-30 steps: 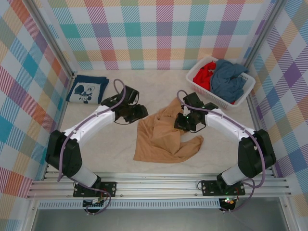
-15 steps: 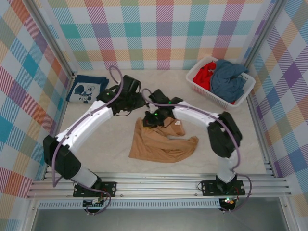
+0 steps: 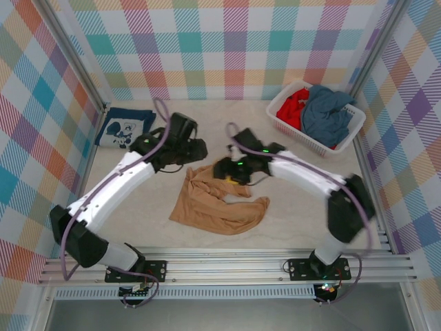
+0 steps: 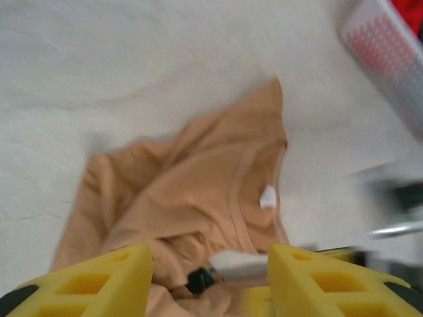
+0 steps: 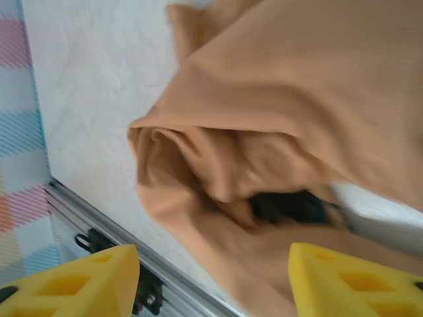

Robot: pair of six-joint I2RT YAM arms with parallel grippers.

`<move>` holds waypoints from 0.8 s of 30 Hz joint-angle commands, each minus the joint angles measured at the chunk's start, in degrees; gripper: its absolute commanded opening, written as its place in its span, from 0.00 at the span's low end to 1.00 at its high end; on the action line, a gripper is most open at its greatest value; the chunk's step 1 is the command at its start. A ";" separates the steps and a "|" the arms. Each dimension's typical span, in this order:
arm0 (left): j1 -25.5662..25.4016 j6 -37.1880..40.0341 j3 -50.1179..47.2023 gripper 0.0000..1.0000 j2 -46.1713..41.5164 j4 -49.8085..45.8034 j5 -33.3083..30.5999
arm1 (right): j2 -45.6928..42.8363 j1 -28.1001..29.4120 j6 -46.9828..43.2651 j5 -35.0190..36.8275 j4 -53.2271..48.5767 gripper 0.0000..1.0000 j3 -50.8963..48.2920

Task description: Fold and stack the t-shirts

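My right gripper should next grab a loose edge away from the collar (image 3: 260, 207), so that it can spread the tan t-shirt (image 3: 213, 203) flat for folding.
The tan t-shirt (image 3: 213, 203) lies crumpled in the middle of the table, its collar and white neck label facing up in the left wrist view (image 4: 198, 191). My left gripper (image 3: 196, 148) hovers just beyond the shirt's far edge, its yellow fingers (image 4: 86, 281) apart with the fabric showing under them. My right gripper (image 3: 231, 171) is over the shirt's upper right part, jaws wide apart above the tan cloth (image 5: 284, 86) and gripping nothing. A folded navy t-shirt (image 3: 124, 127) with a white graphic rests at the far left.
A white slatted basket (image 3: 303, 141) at the far right holds a red tee (image 3: 293, 107) and a grey-blue tee (image 3: 325, 114). Checked walls close in three sides. An aluminium rail (image 3: 227, 265) runs along the near edge.
The right gripper dragged the tan shirt leftward, then opened and let it go. The shirt now lies further left and more bunched. The left arm rose.
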 commanded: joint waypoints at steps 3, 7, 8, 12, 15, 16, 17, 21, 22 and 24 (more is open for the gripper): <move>-8.66 7.12 4.61 0.57 12.20 -0.38 2.75 | -20.67 -15.24 7.63 3.98 -5.57 0.55 -21.80; -14.26 9.64 13.48 0.64 25.30 -5.82 -0.60 | -22.51 -19.28 7.35 1.71 -3.33 0.57 -28.30; -14.83 9.53 14.94 0.66 27.73 -6.92 -0.50 | -21.26 -19.38 8.17 0.87 -1.31 0.56 -29.62; -16.20 7.88 18.92 0.68 34.97 -8.87 1.38 | -16.51 -19.37 11.53 -1.24 6.46 0.52 -32.09; -16.68 7.55 20.91 0.69 38.47 -10.42 1.72 | -14.15 -19.45 12.61 -0.32 8.49 0.48 -31.62; -16.74 7.40 21.06 0.69 39.25 -10.10 2.47 | -13.04 -19.46 12.78 -0.57 9.33 0.47 -31.26; -16.80 7.31 21.02 0.68 39.83 -9.57 2.75 | -11.71 -19.45 12.96 -0.96 9.93 0.45 -30.77; -16.84 6.95 21.67 0.67 41.67 -9.01 0.05 | -7.79 -19.47 14.01 -2.50 12.79 0.39 -30.19; -16.84 7.06 21.76 0.66 42.01 -8.54 -0.24 | -7.07 -19.45 14.56 -2.75 13.32 0.38 -30.27; -16.85 7.09 22.51 0.64 43.35 -8.07 -0.11 | -6.19 -19.45 15.10 -2.86 14.13 0.38 -30.40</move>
